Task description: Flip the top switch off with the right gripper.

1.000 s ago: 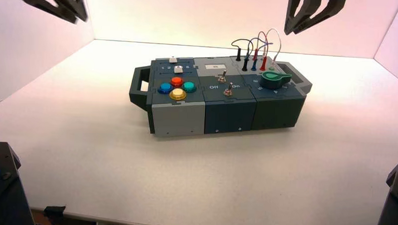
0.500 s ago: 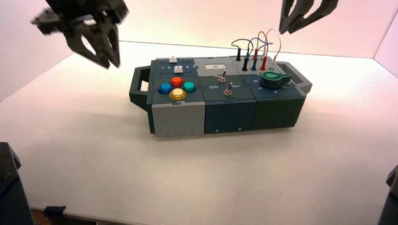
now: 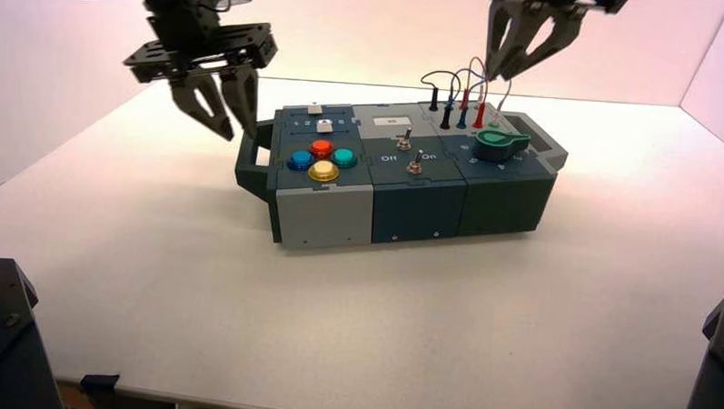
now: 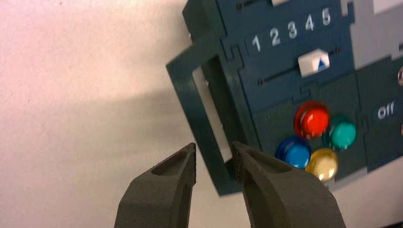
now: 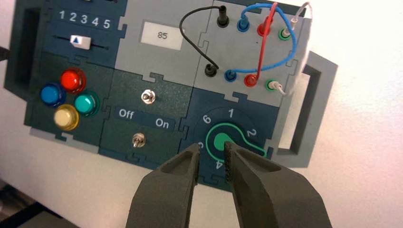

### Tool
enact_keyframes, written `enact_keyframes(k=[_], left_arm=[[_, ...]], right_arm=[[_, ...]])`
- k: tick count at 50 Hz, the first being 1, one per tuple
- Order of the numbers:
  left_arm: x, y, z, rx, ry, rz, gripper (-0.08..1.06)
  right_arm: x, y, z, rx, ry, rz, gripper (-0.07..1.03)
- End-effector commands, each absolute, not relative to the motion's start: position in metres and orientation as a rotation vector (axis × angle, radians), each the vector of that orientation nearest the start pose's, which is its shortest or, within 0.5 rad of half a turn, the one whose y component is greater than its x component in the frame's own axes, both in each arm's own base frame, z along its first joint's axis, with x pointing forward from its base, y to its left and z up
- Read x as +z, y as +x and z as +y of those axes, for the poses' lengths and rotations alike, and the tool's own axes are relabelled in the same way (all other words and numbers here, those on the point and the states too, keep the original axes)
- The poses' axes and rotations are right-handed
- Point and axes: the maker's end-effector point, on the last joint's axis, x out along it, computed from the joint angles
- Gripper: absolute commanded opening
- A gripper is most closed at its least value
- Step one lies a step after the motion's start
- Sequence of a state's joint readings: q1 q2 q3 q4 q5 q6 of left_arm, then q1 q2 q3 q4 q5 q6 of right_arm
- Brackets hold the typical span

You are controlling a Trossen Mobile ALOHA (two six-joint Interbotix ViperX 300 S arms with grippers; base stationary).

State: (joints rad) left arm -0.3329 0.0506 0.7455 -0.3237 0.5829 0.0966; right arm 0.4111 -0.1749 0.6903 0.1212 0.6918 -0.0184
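The box needs to be held steady while its top switch (image 3: 403,138) is flipped off, so my left gripper will grab it next by its handle's long bar (image 3: 246,160).
The top switch (image 3: 403,138) is a small silver toggle on the dark box (image 3: 413,211), just in front of the white label plate (image 3: 393,122). It also shows in the right wrist view (image 5: 148,97), below the plate (image 5: 162,35) that reads "85". My right gripper (image 3: 502,71) hangs high above the box's far side, over the wires, well apart from the switch. Its fingers are slightly open and empty; in its own view the gripper (image 5: 211,149) lies over the green knob (image 5: 223,141). My left gripper (image 3: 238,127) is open and empty just above the box's left handle (image 3: 254,155).
A second silver toggle (image 5: 138,140) sits below the "Off" and "On" lettering. Coloured round buttons (image 3: 321,159) and a white slider (image 4: 313,62) lie on the box's left part. Wires (image 3: 462,85) stand plugged at the far right. Room walls close in the table.
My left gripper has come down and to the right, to the box's left handle. My right gripper has moved a little left and lower over the wires.
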Motion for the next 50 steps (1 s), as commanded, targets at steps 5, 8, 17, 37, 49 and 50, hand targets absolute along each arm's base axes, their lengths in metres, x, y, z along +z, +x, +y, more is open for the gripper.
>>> enact_keyframes(k=[5,8,17,37,49,50], left_arm=[[0.035,0.308,-0.141,-0.304,-0.049,1.381,0.45],[0.03,0.307,-0.14,-0.297,-0.052,1.388,0.45],[0.021,0.307,-0.139,-0.278,-0.061,1.392,0.45],[0.011,0.303,-0.138,-0.269,-0.06,1.42,0.01],[0.012,0.303,-0.138,-0.271,-0.059,1.416,-0.03],[0.012,0.304,-0.138,-0.272,-0.058,1.415,-0.03]], right_arm=[[0.131,0.312,0.153,0.392,-0.129,1.166,0.3],[0.131,0.314,0.154,0.394,-0.13,1.165,0.3],[0.125,0.317,0.155,0.391,-0.134,1.183,0.3],[0.106,0.322,0.165,0.406,-0.162,1.232,0.3],[0.086,0.326,0.19,0.451,-0.215,1.284,0.25],[0.085,0.326,0.19,0.451,-0.216,1.287,0.24]])
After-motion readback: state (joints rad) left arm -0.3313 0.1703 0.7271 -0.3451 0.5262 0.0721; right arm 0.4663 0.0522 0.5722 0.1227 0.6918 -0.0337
